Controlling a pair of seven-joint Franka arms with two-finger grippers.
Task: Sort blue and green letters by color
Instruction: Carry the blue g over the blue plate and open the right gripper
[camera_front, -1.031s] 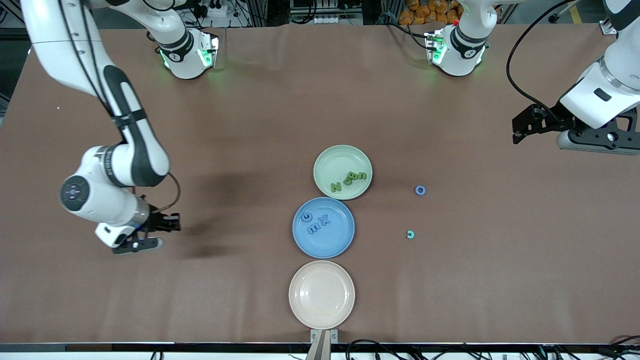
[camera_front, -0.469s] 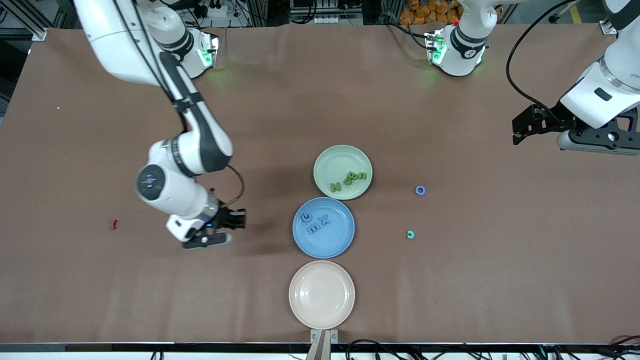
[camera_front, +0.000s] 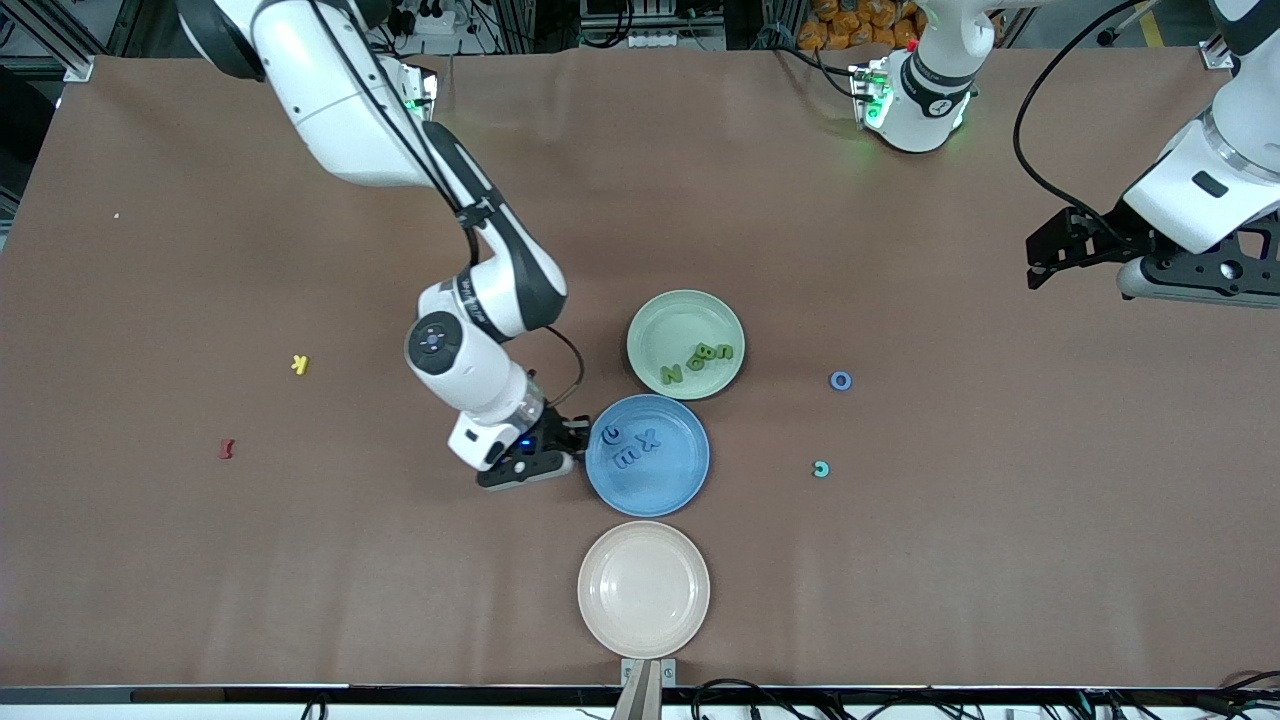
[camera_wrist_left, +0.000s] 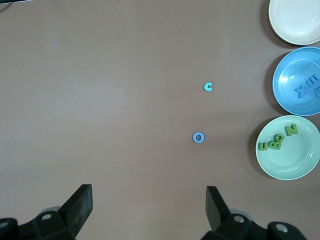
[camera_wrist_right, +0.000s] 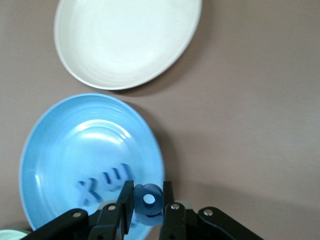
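The held blue letter (camera_wrist_right: 148, 202) hangs over the blue plate's rim, so it's too early for my right gripper to let go. It should keep hold and move about 5 cm across, farther over the plate, first, then open.
My right gripper (camera_front: 575, 440) hovers at the rim of the blue plate (camera_front: 690, 480), shut on a blue letter (camera_wrist_right: 148, 200) with a round hole. Three blue letters (camera_front: 632, 446) lie in that plate. The green plate (camera_front: 670, 315) beside it holds several olive green letters (camera_front: 700, 358). A loose blue O (camera_front: 841, 380) and a teal c (camera_front: 821, 468) lie on the table toward the left arm's end. My left gripper (camera_front: 1035, 265) waits open and empty, high over that end; its wrist view shows the O (camera_wrist_left: 198, 137) and the c (camera_wrist_left: 208, 87).
A cream plate (camera_front: 643, 590) with nothing in it stands nearer the front camera than the blue plate. A yellow letter (camera_front: 299, 364) and a dark red letter (camera_front: 226, 449) lie toward the right arm's end of the brown table.
My right arm has swept from its own end of the table to the blue plate's rim, still shut on the blue letter, uncovering the yellow and red letters. The left arm has not moved.
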